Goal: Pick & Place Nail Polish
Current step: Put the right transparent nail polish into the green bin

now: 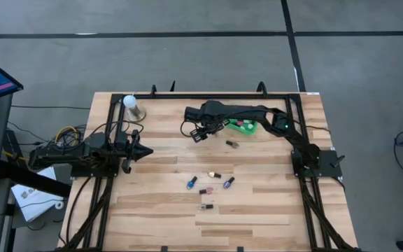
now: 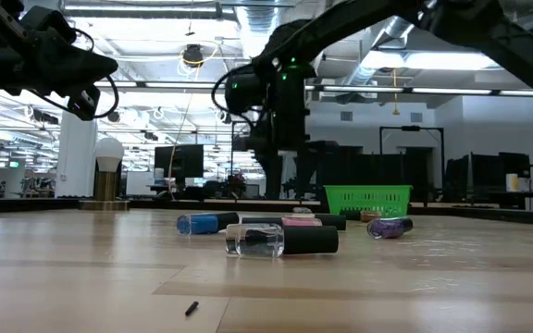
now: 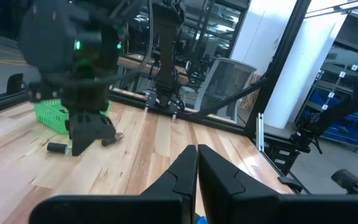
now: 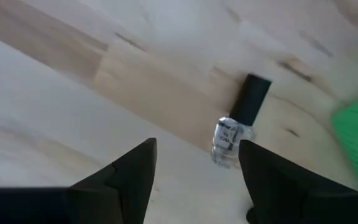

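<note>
The clear bottle is beyond my right gripper's fingers in the wrist view, so they would miss if they closed now. My right gripper needs to move down about 3 cm before it closes on the clear bottle.
Several nail polish bottles lie on their sides on the wooden table [image 1: 271, 210]: a blue one [image 1: 191, 183], a pink one [image 1: 215, 174], a purple one [image 1: 228, 183], a dark-capped clear one [image 1: 205, 206], and one apart [image 1: 232, 144] near the green basket [image 1: 243, 127]. My right gripper [image 1: 200, 133] is open and empty above the table, left of the basket. In its wrist view a clear bottle with a black cap [image 4: 238, 121] lies on the wood just beyond the open fingers [image 4: 197, 144]. My left gripper [image 1: 145, 150] is shut and empty at the table's left.
A white ball-topped stand [image 1: 133, 105] stands at the far left corner. The black frame rails [image 1: 110, 133] run along the left, right and far sides. Bare wood lies between the two grippers and toward the near edge.
</note>
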